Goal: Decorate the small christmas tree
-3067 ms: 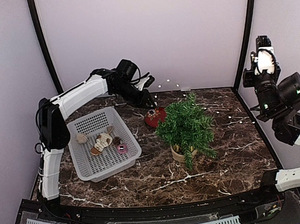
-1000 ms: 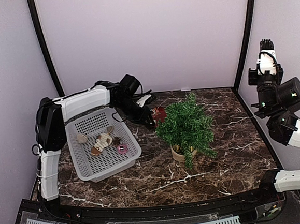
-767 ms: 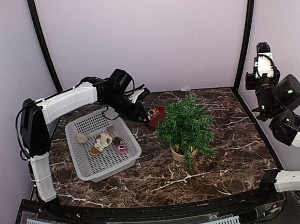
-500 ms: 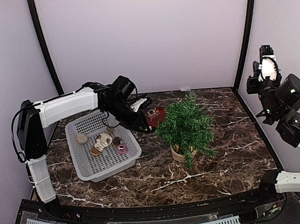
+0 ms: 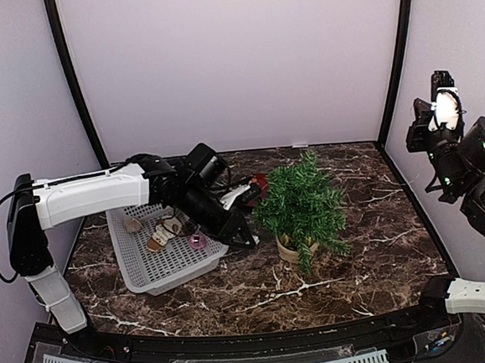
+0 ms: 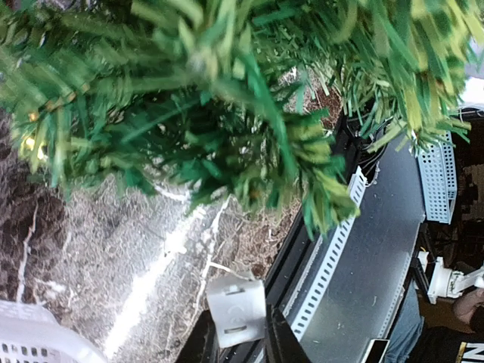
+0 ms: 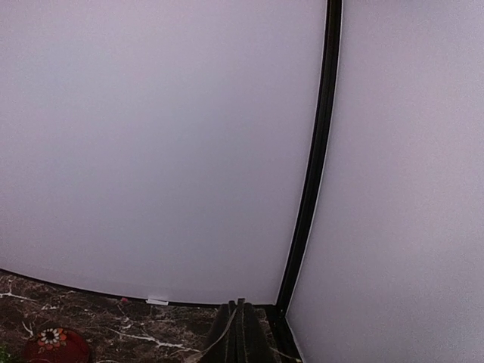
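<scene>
The small white plastic box would fall short of the beige pot [image 5: 288, 250], nearer the basket, if I opened now. My left gripper should lower the box about 6 cm and move it about 3 cm to the right, toward the pot, before letting go.
The small christmas tree [image 5: 303, 200] stands mid-table in a beige pot [image 5: 288, 250]; its green branches [image 6: 227, 91] fill the upper part of the left wrist view. My left gripper [image 5: 242, 235] reaches low along the tree's left side, between it and the basket. It [image 6: 238, 333] is shut on a small white plastic box [image 6: 237, 310]. Two tiny lit bulbs [image 6: 30, 118] glow among the needles. My right gripper [image 5: 443, 76] is raised high at the far right, pointing up at the wall. Its fingers [image 7: 240, 333] are shut on a thin wire [image 7: 220, 333] that trails down to the left.
A white basket [image 5: 149, 277] left of the tree holds a pink ring [image 5: 198, 240], a pine cone [image 5: 189, 228] and beige ornaments [image 5: 164, 231]. A small round red object with a flower design [image 5: 260, 180] lies behind the left gripper. Black frame posts [image 5: 394, 60] edge the back wall.
My left arm has swung from the back of the table toward the near side, down past the tree's left flank. My right gripper has drifted right and slightly lower.
</scene>
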Controlling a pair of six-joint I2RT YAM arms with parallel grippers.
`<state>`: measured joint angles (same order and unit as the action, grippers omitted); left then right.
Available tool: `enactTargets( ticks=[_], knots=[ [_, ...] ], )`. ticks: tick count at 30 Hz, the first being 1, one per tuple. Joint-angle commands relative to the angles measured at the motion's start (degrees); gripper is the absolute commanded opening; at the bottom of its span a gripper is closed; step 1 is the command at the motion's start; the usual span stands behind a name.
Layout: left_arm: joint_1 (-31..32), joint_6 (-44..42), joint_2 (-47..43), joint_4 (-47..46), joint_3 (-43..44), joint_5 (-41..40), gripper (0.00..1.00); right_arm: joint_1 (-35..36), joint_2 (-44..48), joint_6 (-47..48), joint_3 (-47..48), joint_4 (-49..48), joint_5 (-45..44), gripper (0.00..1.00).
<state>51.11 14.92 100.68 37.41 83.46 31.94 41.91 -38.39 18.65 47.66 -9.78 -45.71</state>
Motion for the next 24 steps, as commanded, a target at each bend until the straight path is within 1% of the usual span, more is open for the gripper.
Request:
enactTargets(
  ticks=[1,6,10,16,24],
  knots=[
    [-0.1,2.4,-4.3,-3.8,-3.5,2.4,0.03,0.5,0.5,-2.2,1.7,0.6,1.9,0.0],
    [0.1,4.8,-3.2,-11.6,-8.6,5.0,0.03,0.6,1.1,-3.8,3.0,3.1,3.6,0.0],
    [0.4,5.5,-0.2,-18.2,-10.0,4.2,0.03,0.7,1.9,-4.5,3.9,5.7,3.7,0.0],
    [1.5,6.4,3.7,-23.9,-11.3,4.4,0.04,0.7,3.1,-4.7,3.4,7.7,2.5,0.0],
    [1.7,7.6,5.5,-30.6,-15.9,3.2,0.06,0.7,3.8,-5.4,3.0,9.2,1.4,0.0]
  ],
)
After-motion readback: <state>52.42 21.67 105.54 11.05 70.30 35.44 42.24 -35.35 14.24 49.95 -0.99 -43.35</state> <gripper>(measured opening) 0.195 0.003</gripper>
